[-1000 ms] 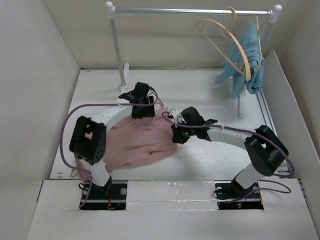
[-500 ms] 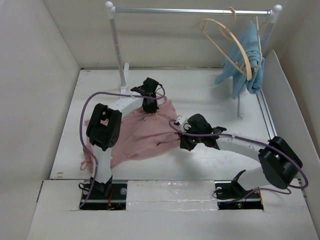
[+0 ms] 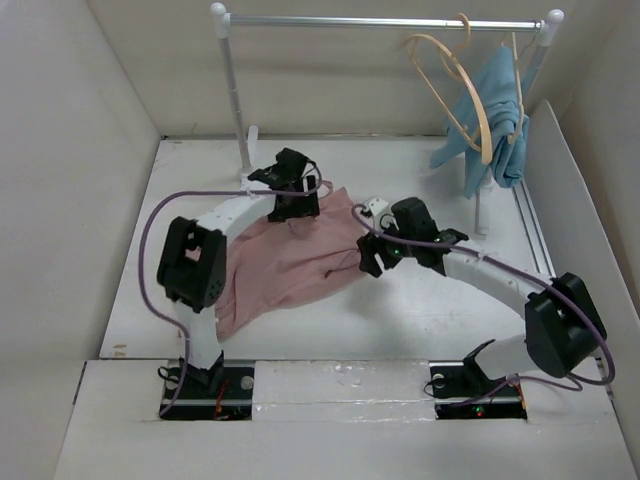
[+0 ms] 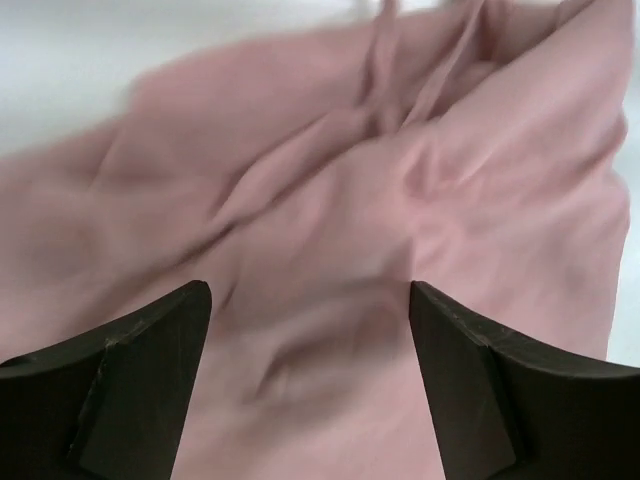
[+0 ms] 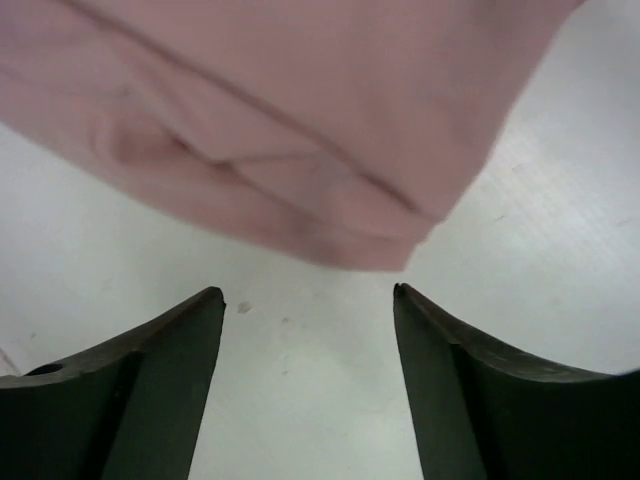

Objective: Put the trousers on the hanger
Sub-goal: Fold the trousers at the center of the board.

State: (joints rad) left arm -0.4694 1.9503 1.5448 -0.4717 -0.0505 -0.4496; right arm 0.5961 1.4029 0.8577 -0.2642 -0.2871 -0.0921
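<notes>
The trousers need to be drawn straight for the hanger [image 3: 452,75], so I should next grab them with my left gripper at the end [image 3: 305,219] opposite the folded hem.
The dusty-pink trousers lie spread across the white table, reaching from the left arm's base up to the middle. My left gripper [image 3: 291,212] hovers over its far edge; in the left wrist view it [image 4: 310,300] is open, with wrinkled pink cloth [image 4: 350,200] below and nothing between the fingers. At the right edge of the trousers is my right gripper [image 3: 371,262], which in the right wrist view [image 5: 308,292] is open over bare table, the folded hem [image 5: 300,190] just ahead of the tips. The tan wooden hanger [image 3: 452,75] hangs empty on the rail, far right.
A white clothes rack's rail [image 3: 385,20] spans the back, its left post [image 3: 236,100] standing behind the left gripper. A light-blue garment [image 3: 500,105] hangs at the rail's right end. White walls enclose the table [image 3: 420,170] on three sides.
Both grippers were shut on the trousers and drew them toward the right and back, spreading the cloth. Both have now opened and let go, and the trousers lie flat.
</notes>
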